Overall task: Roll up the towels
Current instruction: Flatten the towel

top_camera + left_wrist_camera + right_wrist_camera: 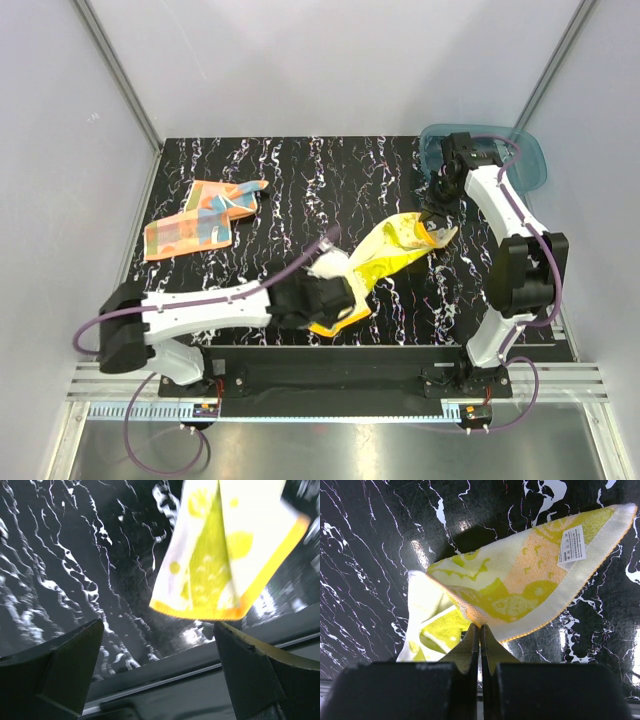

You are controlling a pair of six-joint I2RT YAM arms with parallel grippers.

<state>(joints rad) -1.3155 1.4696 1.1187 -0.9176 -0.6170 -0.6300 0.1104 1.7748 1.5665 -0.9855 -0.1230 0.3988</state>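
Note:
The left gripper grabs the yellow towel (385, 258) by its orange-hemmed corner (317, 328) next, opposite my right gripper's end, to spread it flat for rolling.
The yellow towel (385, 258) stretches over the black marbled table from near my left gripper (338, 298) up to my right gripper (436, 228). My right gripper (480, 626) is shut on a folded edge of the yellow towel (520, 585) and holds that end lifted; a white label shows on it. My left gripper (159, 647) is open and empty, and the yellow towel's (225, 555) orange-hemmed corner lies just ahead of its fingers (255, 670), not between them. The orange towel (200, 220) with light-blue patches lies loosely folded at the back left, away from both grippers.
A translucent teal bin (530, 165) stands at the back right corner behind the right arm. The table's near edge and a metal rail (165, 680) lie right under my left gripper. Grey walls enclose the table (300, 180).

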